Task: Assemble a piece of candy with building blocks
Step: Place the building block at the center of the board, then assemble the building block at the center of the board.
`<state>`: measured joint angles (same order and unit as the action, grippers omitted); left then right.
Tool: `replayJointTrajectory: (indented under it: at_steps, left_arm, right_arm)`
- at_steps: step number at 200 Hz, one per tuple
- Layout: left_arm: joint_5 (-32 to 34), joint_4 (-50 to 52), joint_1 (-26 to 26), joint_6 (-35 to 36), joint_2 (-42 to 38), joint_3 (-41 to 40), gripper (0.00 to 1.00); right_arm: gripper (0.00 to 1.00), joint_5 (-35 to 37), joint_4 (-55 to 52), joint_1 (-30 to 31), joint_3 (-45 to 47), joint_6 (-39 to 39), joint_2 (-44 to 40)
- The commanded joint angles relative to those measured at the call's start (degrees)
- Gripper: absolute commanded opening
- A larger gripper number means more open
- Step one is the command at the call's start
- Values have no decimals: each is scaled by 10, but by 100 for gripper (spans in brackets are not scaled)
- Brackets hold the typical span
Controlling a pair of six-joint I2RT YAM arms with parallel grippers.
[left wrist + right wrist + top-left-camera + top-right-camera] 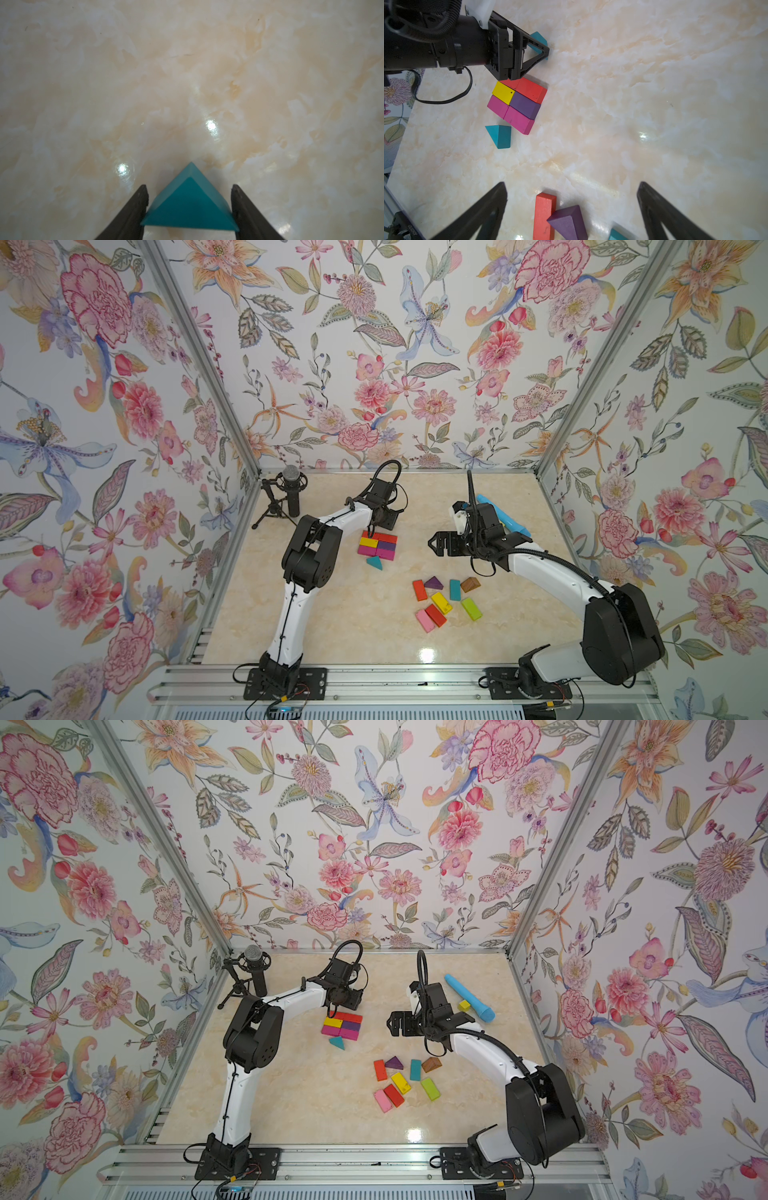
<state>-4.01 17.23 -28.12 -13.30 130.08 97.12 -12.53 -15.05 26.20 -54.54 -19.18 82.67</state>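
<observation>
My left gripper holds the teal wedge (190, 206) level between its fingers, and the wedge meets its shadow on the tabletop, so the gripper needs to let go of it.
My left gripper (189, 187) is shut on a teal wedge (191, 205), one finger on each side corner, low over the marble table beside the far-right corner of the assembled slab (378, 546). The slab is red, yellow, purple and magenta bricks laid flat together. A second teal wedge (375, 562) lies loose at its near edge. My right gripper (432, 545) hangs open and empty right of the slab, above the loose building blocks (441, 602). An orange-red brick (544, 214) and a purple wedge (569, 222) show below its fingers.
A light-blue tube (469, 997) and a small yellow cube (464, 1005) lie at the back right behind the right arm. A microphone on a tripod (291, 495) stands in the back left corner. Flowered walls close three sides of the table.
</observation>
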Motion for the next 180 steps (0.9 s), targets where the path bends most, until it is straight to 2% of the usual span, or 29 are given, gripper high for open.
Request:
replayJointTrajectory:
  at_steps: [1, 27, 63, 107, 143, 180]
  left_arm:
    - [3, 0, 3, -2, -9, -23, 52]
    - [-8, -5, 3, -6, -22, -20, 74]
    - [-11, -8, 5, -14, -71, -47, 91]
    - [-54, -49, 20, -46, -136, -112, 91]
    - [-76, -71, 35, -73, -156, -141, 88]
    - [-96, -92, 59, -95, -198, -189, 85]
  right_arm:
    - [100, 16, -16, 10, -23, 4, -20]
    - [100, 20, -27, 12, -38, 7, -20]
    - [100, 12, -31, 12, -53, 9, -8]
    - [100, -28, -30, -6, -120, 37, 78]
    - [100, -45, -30, -16, -230, 55, 201]
    - [99, -92, -14, -10, -367, 27, 341]
